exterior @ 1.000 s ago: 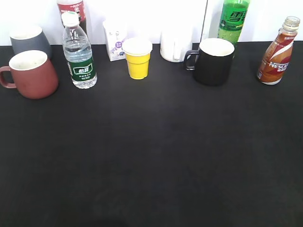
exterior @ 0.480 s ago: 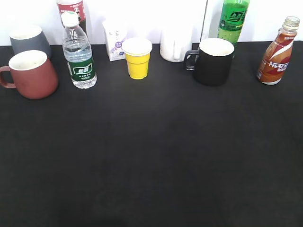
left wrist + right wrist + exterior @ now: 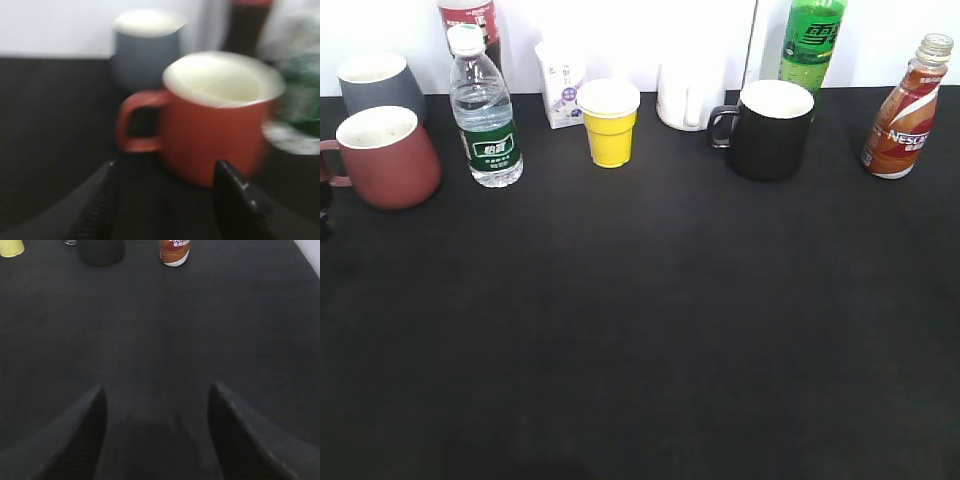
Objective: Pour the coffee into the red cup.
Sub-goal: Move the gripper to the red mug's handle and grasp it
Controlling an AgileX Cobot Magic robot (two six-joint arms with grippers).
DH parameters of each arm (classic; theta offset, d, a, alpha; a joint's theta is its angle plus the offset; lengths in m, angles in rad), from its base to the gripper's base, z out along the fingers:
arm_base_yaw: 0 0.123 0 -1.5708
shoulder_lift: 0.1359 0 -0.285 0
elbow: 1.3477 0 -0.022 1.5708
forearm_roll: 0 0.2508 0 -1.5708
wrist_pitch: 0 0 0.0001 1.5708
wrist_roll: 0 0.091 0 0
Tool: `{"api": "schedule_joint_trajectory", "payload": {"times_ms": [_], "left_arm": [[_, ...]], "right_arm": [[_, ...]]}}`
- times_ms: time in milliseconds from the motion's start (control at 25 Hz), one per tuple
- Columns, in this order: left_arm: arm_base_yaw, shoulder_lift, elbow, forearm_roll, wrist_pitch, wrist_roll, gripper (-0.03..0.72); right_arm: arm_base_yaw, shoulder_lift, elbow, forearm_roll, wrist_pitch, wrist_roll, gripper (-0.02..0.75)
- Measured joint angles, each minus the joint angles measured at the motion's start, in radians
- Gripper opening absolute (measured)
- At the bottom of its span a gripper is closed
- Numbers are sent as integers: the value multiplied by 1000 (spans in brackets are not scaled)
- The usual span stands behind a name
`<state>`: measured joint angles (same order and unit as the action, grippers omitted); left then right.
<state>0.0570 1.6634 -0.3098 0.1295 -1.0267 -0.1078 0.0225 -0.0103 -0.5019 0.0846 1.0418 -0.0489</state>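
Observation:
I next need to grab the red cup by its narrow handle with my left gripper, as the red cup's round body is wider than my open fingers.
The red cup stands at the far left of the black table, handle to the left; it also fills the left wrist view, empty and white inside. My left gripper is open just in front of the cup, fingers apart, touching nothing; a dark tip of it shows at the exterior view's left edge. The coffee bottle stands at the far right, upright; its base shows far ahead in the right wrist view. My right gripper is open and empty over bare table.
A grey mug stands behind the red cup. A water bottle, yellow cup, small carton, white mug, black mug and green soda bottle line the back.
The left gripper has come in at the left edge, close to the red cup. The objects stand as before.

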Motion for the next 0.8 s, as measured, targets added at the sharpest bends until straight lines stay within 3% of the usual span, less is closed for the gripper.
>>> {"api": "schedule_joint_trajectory", "payload": {"times_ms": [120, 600, 640, 720, 800], "left_arm": [[88, 125, -92, 49, -42, 0, 450], [94, 359, -400, 126, 9, 0, 379], [94, 365, -409, 144, 9, 0, 323], [94, 366, -410, 202, 7, 0, 123], [96, 366, -410, 216, 1, 5, 78]], "right_arm": [[0, 0, 0, 0, 0, 0, 498], [0, 0, 0, 0, 0, 0, 498], [0, 0, 0, 0, 0, 0, 498], [0, 0, 0, 0, 0, 0, 498], [0, 0, 0, 0, 0, 0, 498]]}}
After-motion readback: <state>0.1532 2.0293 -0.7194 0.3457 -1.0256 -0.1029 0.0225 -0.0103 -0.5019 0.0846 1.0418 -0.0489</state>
